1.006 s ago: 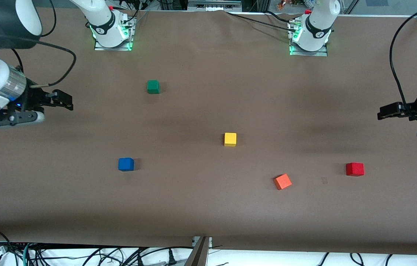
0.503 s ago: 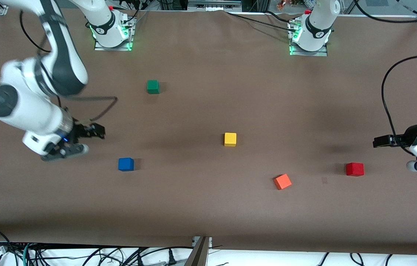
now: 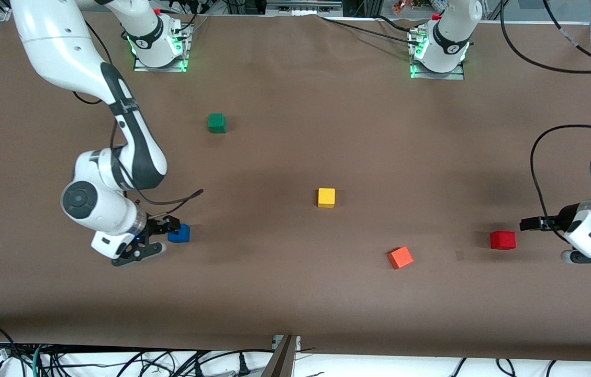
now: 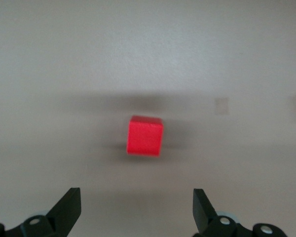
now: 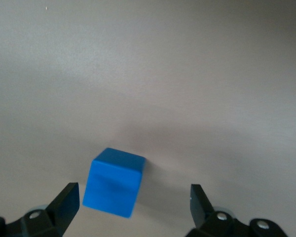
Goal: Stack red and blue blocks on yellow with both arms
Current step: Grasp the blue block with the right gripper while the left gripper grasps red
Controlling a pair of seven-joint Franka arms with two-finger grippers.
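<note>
The blue cube [image 3: 179, 233] [image 5: 113, 182] is off-centre, ahead of the gripper's fingers. It isn't time to close yet: my right gripper should lower about 4 cm and move about 3 cm across toward the cube first, then close on it.
The blue cube [image 3: 179, 233] lies on the table toward the right arm's end. My right gripper [image 3: 171, 224] is open and low, right beside it; in the right wrist view the blue cube [image 5: 113, 182] sits just ahead of the open fingers, close to one fingertip [image 5: 67, 201]. The red cube [image 3: 502, 240] lies toward the left arm's end. My left gripper [image 3: 526, 224] is open, a short way from it; in the left wrist view the red cube [image 4: 145, 136] is centred ahead of the gripper [image 4: 136, 210]. The yellow cube [image 3: 326, 197] stands alone mid-table.
An orange cube [image 3: 400, 257] lies between the yellow and red cubes, nearer the front camera. A green cube [image 3: 216, 123] sits close to the right arm's base [image 3: 156, 44]. Brown table cover [image 3: 295, 303]; cables hang along the front edge.
Both arms have swung in and down from the table's ends. The right gripper came to the blue cube, the left gripper came close to the red cube. No cube has moved.
</note>
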